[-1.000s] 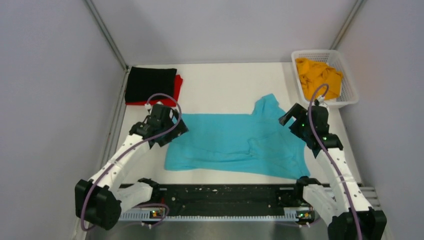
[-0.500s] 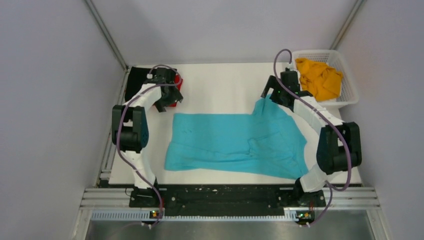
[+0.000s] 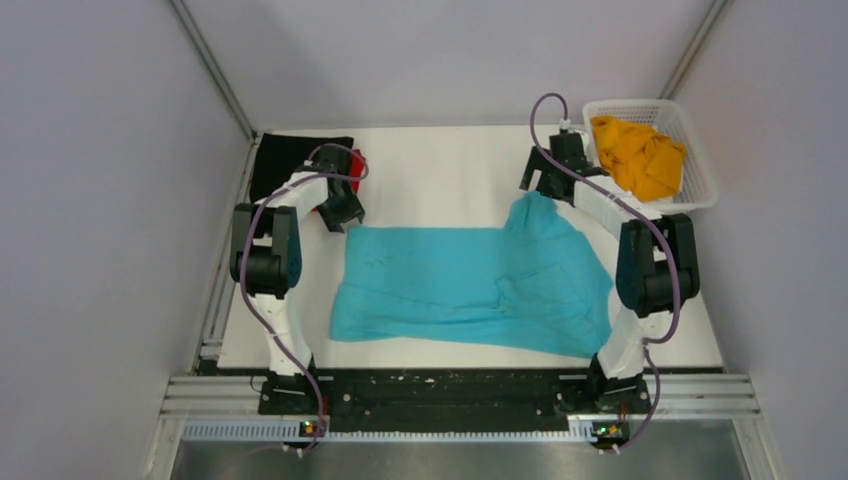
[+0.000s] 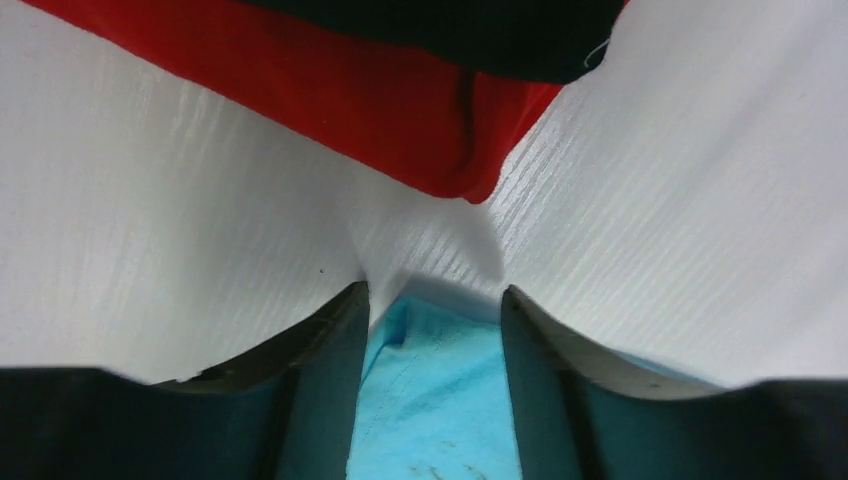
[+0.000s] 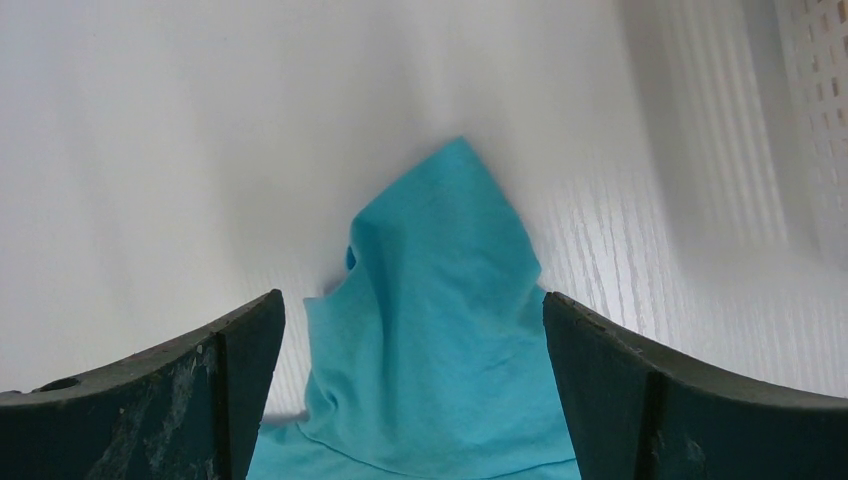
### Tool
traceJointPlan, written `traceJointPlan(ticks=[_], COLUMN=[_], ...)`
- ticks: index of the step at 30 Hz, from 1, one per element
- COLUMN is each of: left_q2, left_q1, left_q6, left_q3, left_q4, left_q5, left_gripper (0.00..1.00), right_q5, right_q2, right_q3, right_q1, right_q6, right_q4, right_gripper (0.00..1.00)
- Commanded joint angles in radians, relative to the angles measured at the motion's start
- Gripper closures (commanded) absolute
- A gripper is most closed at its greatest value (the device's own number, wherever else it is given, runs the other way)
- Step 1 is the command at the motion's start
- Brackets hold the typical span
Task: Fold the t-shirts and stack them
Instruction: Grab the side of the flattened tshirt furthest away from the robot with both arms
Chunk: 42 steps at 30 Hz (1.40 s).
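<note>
The right gripper's fingers are still above the flat end of the sleeve in the right wrist view, so the right gripper should go lower first and then close on the end of the sleeve.
The turquoise t-shirt (image 3: pixel 470 285) lies spread on the white table, one sleeve pointing to the far side. My left gripper (image 3: pixel 347 217) is closing at its far-left corner; in the left wrist view that corner (image 4: pixel 432 380) sits between my fingers (image 4: pixel 433 295). My right gripper (image 3: pixel 537 190) is open wide at the far sleeve tip, which lies between the jaws (image 5: pixel 412 300) as a turquoise peak (image 5: pixel 440 300). The black t-shirt (image 3: pixel 290 160) lies folded on the red t-shirt (image 3: pixel 356 160) at the far left. The orange-yellow t-shirt (image 3: pixel 635 155) is crumpled in the basket.
The white mesh basket (image 3: pixel 700 172) stands at the far right corner, close behind my right arm. The red and black stack (image 4: pixel 400 110) lies just beyond my left fingers. Grey walls enclose the table on three sides.
Both arms have reached out from the near side to the shirt's far edge. The left gripper has come down onto the turquoise corner; the right has settled over the sleeve tip.
</note>
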<state>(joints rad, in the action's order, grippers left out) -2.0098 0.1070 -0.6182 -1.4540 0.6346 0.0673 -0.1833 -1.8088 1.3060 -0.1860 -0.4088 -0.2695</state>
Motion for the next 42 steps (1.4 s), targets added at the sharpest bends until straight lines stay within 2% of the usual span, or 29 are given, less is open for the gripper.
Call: traceJointPlan(ticks=[1, 3, 7, 8, 16, 21, 25, 29, 36, 40, 42], left_q2=[-0.02, -0.024, 0.003, 0.015, 0.109, 0.133, 0.127, 0.135, 0.132, 0.13, 0.123], left_q1=[0.0, 0.0, 0.003, 0.005, 0.01, 0.011, 0.011, 0.011, 0.011, 0.011, 0.01], left_q6=[-0.003, -0.006, -0.009, -0.01, -0.006, -0.003, 0.0, 0.003, 0.0, 0.002, -0.003], left_q3=[0.028, 0.029, 0.056, 0.066, 0.13, 0.143, 0.144, 0.148, 0.153, 0.158, 0.153], left_q4=[0.0, 0.003, -0.009, -0.014, -0.063, -0.076, -0.074, -0.079, -0.079, -0.093, -0.101], left_q5=[-0.03, -0.035, -0.062, -0.063, -0.121, -0.116, -0.122, -0.123, -0.12, -0.119, -0.117], left_gripper=[0.5, 0.62, 0.95, 1.0, 1.0, 1.0, 1.0, 1.0, 1.0, 1.0, 1.0], right_q5=[-0.023, -0.011, 0.002, 0.002, -0.081, -0.148, -0.173, -0.19, -0.215, -0.213, -0.223], right_q2=[-0.012, -0.017, -0.049, -0.062, -0.23, -0.368, -0.39, -0.369, -0.305, -0.279, -0.277], right_q3=[0.037, 0.036, 0.058, 0.075, 0.249, 0.391, 0.379, 0.322, 0.241, 0.214, 0.217], right_q1=[0.0, 0.0, 0.0, 0.0, -0.041, -0.043, -0.05, -0.054, -0.054, -0.053, -0.054], right_q6=[0.031, 0.043, 0.065, 0.069, 0.089, 0.011, -0.011, -0.026, -0.086, -0.103, -0.1], right_q4=[0.045, 0.063, 0.084, 0.076, -0.046, -0.172, -0.183, -0.191, -0.185, -0.156, -0.137], right_gripper=[0.02, 0.02, 0.03, 0.03, 0.11, 0.18, 0.23, 0.33, 0.61, 1.0, 1.0])
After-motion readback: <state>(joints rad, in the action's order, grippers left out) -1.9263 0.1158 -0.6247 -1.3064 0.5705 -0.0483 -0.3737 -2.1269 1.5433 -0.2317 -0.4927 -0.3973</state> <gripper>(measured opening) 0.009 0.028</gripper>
